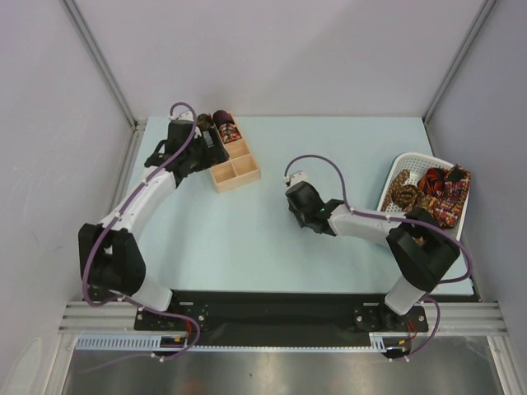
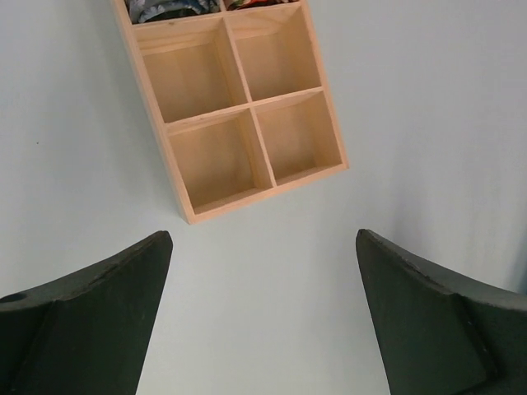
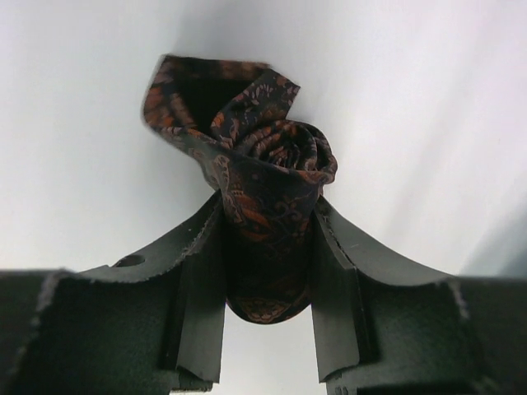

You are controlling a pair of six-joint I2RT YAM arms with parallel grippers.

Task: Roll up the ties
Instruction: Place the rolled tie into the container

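The left gripper grabs the wooden box's long side farthest from my right gripper next. This draws the box closer and leaves sections of it open for the roll.
In the right wrist view a dark maroon tie [image 3: 262, 177] with an orange pattern is coiled into a small roll. My right gripper [image 3: 268, 226] is shut on it, one finger pressing each side. From above, that gripper [image 1: 300, 200] hovers mid-table and hides the roll. My left gripper [image 2: 263, 313] stands wide open with nothing between its fingers, just short of the wooden compartment box [image 2: 239, 107]. Seen from above, the left gripper [image 1: 212, 141] sits at the box's left side. Rolled ties [image 1: 224, 127] fill the box's far compartments [image 2: 169, 8]. Loose ties [image 1: 432, 191], gold, red and patterned, lie heaped in the basket.
The white plastic basket [image 1: 412, 158] stands at the table's right edge, beside the right arm's elbow. The wooden box [image 1: 235, 169] lies at the far left; the compartments at its near end show bare wood [image 2: 218, 156]. Grey walls and metal posts enclose the table.
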